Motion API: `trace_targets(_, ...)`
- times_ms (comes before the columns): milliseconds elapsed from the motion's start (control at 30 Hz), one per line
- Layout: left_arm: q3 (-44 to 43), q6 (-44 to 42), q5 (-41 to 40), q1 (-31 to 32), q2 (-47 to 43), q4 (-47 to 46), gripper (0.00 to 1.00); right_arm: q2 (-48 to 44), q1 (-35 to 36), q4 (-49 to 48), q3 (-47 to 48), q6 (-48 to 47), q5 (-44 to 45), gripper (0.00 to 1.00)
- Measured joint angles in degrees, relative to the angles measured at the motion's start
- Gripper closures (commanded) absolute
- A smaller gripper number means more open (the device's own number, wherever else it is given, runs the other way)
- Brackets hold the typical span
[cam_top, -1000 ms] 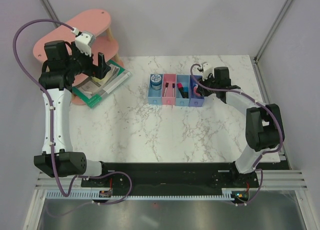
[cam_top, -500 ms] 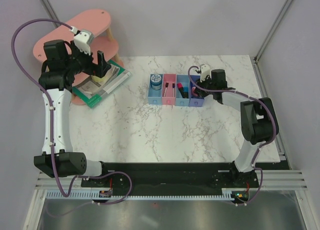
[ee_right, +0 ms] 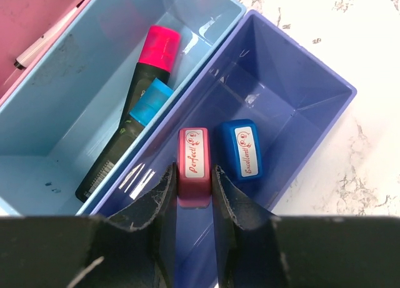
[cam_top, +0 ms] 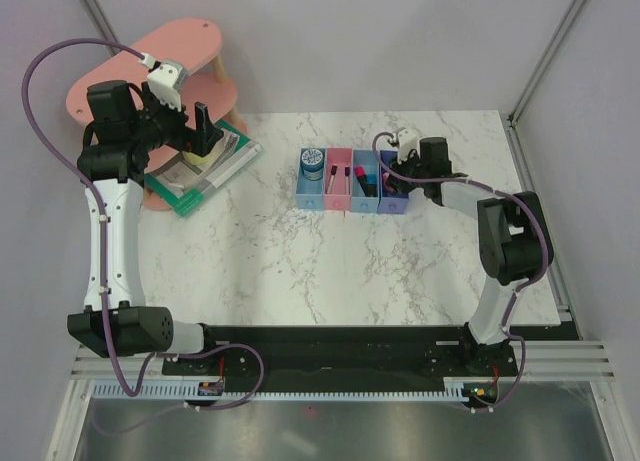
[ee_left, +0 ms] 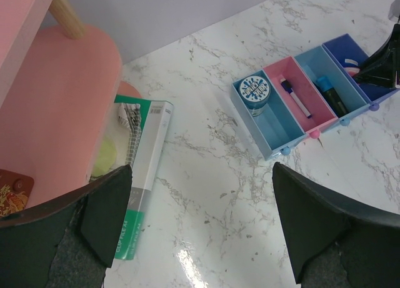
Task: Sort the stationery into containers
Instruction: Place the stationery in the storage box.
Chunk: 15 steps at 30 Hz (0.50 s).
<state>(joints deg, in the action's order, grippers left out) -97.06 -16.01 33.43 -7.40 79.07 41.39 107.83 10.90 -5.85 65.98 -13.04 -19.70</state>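
Observation:
The pink stamp [ee_right: 194, 157] hangs inside the violet-blue bin's sides, over the bin's empty bottom and beside the blue stamp, so the robot's right gripper needs to release the pink stamp.
The four joined bins [cam_top: 352, 203] stand at mid table. The teal pot [ee_left: 254, 92] sits in the light blue bin and the thin pen [ee_left: 295, 97] lies in the pink bin. The pink-capped marker [ee_right: 150, 63] and the blue-capped marker [ee_right: 128, 135] lie in the blue bin [ee_right: 69, 107]. My right gripper [ee_right: 194, 182] reaches into the violet-blue bin [ee_right: 300, 82] and is shut on the pink stamp [ee_right: 194, 157], right beside the blue stamp [ee_right: 241, 149]. My left gripper [ee_left: 203, 219] is open and empty, high over the table's left side.
A green-edged book [ee_left: 140, 175] lies at the far left, partly under the pink tiered shelf [cam_top: 150, 61]. A small orange object [ee_left: 12, 191] sits on the shelf's lower tier. The metal frame post [cam_top: 545, 71] stands at the back right.
My right gripper has moved left and settled into the violet-blue bin with the pink stamp. The left arm has not moved.

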Motion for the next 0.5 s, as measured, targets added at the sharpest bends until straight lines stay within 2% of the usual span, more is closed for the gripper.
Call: trace_targets(500, 1.0, 0.2, 1.3, 0.0, -0.2, -0.2, 0.0, -2.2, 0.1, 7.9, 0.7, -4.3, -1.3, 0.51)
